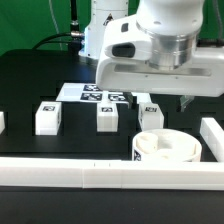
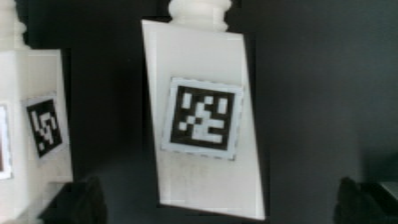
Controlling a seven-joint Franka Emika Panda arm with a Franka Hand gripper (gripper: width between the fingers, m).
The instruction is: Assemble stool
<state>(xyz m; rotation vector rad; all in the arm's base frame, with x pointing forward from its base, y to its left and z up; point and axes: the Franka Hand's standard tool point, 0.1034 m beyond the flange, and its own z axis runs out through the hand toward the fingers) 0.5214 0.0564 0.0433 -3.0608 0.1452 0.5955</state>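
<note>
I should next grab the first leg by its plain end, so the leg's peg stays free to fit the round seat disc.
Three white tagged leg blocks stand in a row on the black table: one toward the exterior view's left, one in the middle, one under the arm. The round white seat disc lies in front of them, toward the exterior view's right. My gripper hangs open just above the third leg. In the wrist view that leg lies centred between my gripper's two dark fingertips, untouched, its peg end pointing away. A second leg shows at the picture's edge.
The marker board lies flat behind the legs. Long white rails border the table at the front and at the exterior view's right and left. The arm's bulky white hand hides the area behind the third leg.
</note>
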